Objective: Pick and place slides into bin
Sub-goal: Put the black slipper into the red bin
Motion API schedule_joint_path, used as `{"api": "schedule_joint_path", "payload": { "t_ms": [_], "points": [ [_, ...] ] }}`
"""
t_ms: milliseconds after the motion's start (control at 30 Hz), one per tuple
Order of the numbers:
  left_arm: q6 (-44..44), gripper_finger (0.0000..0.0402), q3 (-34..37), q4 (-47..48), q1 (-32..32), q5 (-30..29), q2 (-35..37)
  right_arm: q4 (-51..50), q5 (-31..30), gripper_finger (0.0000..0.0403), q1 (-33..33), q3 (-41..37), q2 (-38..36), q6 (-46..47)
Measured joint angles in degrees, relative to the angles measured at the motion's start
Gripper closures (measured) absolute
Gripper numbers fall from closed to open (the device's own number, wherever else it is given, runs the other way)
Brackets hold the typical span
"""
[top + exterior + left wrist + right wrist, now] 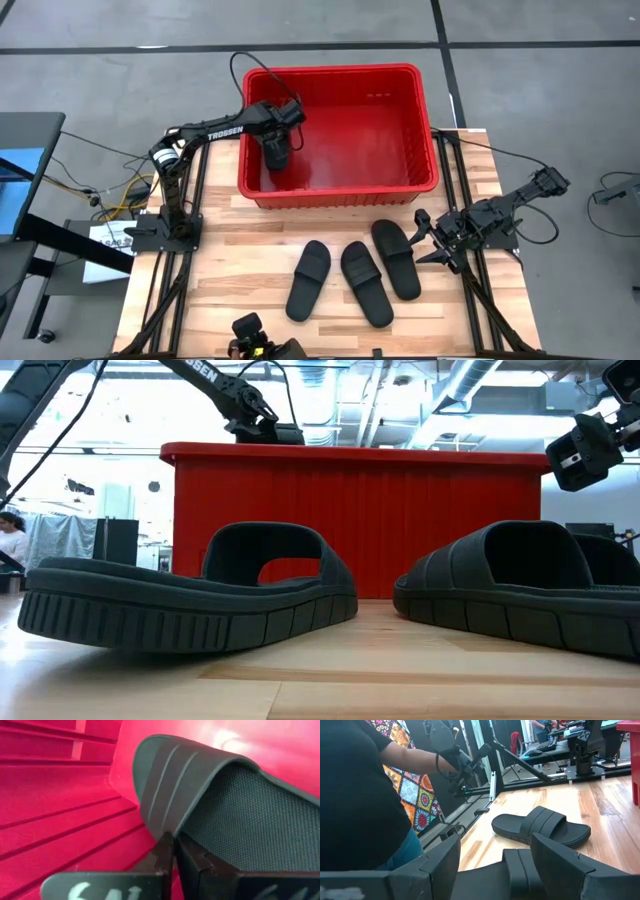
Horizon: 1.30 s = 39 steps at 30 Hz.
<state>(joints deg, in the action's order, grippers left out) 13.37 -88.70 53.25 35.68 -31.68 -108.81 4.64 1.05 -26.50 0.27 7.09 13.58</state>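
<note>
My left gripper should open now, because the black slide's sole (pixel 265 822) lies low along the bottom of the red bin, inside the bin's ribbed sides.
The red bin (pixel 400 100) stands at the table's far side. My left gripper (pixel 276 152) reaches down into the bin's left part and is shut on one black slide (pixel 200 795), which the gripper mostly hides in the high view. Three more slides lie sole-down on the table: left (pixel 308 280), middle (pixel 366 283) and right (pixel 396 258). My right gripper (pixel 426 240) is open and empty just right of the right slide. In its wrist view (pixel 495 865) the fingers stand on either side of that slide's strap (pixel 517 870) without touching it. My left gripper pinches the slide's strap at its side edge (pixel 172 827), near where the strap meets the sole. One finger (pixel 162 857) is outside the strap and the other (pixel 195 862) is under it, on the mesh lining. The slide is inside the bin; whether it touches the floor is hidden.
The bin's ribbed red walls (pixel 60 795) close in around my left gripper. A person (pixel 365 795) stands beyond the table's near edge, a hand (pixel 452 762) on another arm. Bare wood lies left of the slides (pixel 230 270). The low view shows two slides close up (pixel 190 595) (pixel 520 590).
</note>
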Motion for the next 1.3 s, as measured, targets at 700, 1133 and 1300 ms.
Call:
{"api": "schedule_joint_path", "payload": {
  "t_ms": [700,1133,1300],
  "points": [
    [0.2,0.0343,0.0,0.0,0.0,-0.2,0.0,0.0,0.0,0.0170,0.0,0.0,0.0,0.0],
    [0.2,0.0299,0.0,0.1,0.0,0.4,0.0,0.0,0.0,0.0170,0.0,0.0,0.0,0.0],
    [0.2,0.0299,0.0,0.1,0.0,0.4,0.0,0.0,0.0,0.0170,0.0,0.0,0.0,0.0]
  ]
}}
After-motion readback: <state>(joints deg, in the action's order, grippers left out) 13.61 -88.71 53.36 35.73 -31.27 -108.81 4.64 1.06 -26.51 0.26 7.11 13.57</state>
